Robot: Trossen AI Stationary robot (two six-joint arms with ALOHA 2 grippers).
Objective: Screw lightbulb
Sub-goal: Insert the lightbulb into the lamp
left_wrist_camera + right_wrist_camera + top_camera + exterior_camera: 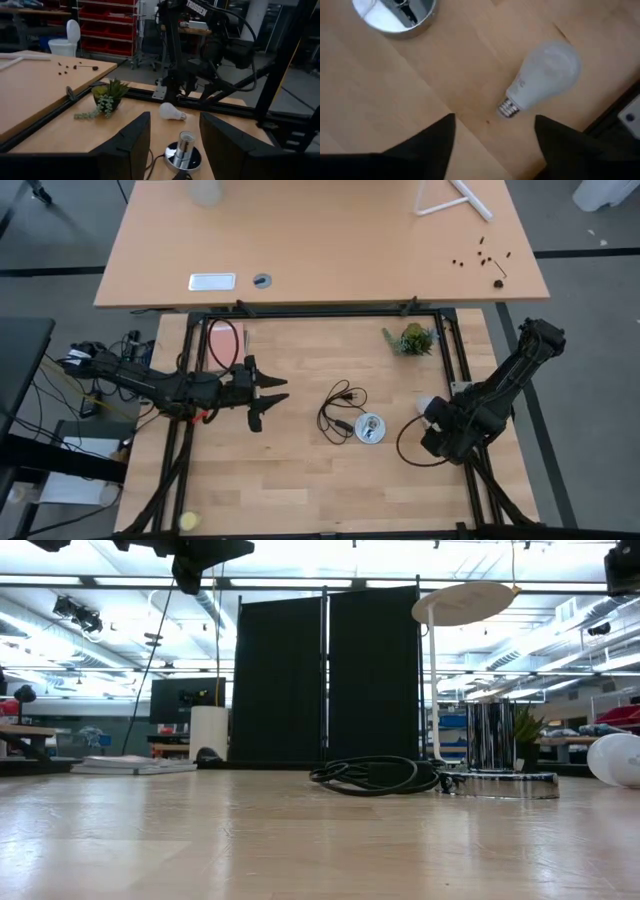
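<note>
Next, the right gripper grabs the tapered neck of the lightbulb above its screw base, to screw the lightbulb into the socket (395,15).
The white lightbulb (545,77) lies on its side on the wooden table, its grey screw base (507,107) toward the socket. It also shows in the high view (426,404) and the left wrist view (171,112). The round silvery socket disc (370,428) stands at mid-table with its black cord (340,410) coiled beside it. My right gripper (495,125) is open just above the bulb and touches nothing. My left gripper (262,395) is open and empty, left of the socket, pointing toward it.
A small potted plant (410,338) stands at the table's far side, beyond the bulb. A black frame rail (320,312) runs along the far edge, with a second table (320,240) behind it. A yellow cylinder (189,521) lies at the near left corner.
</note>
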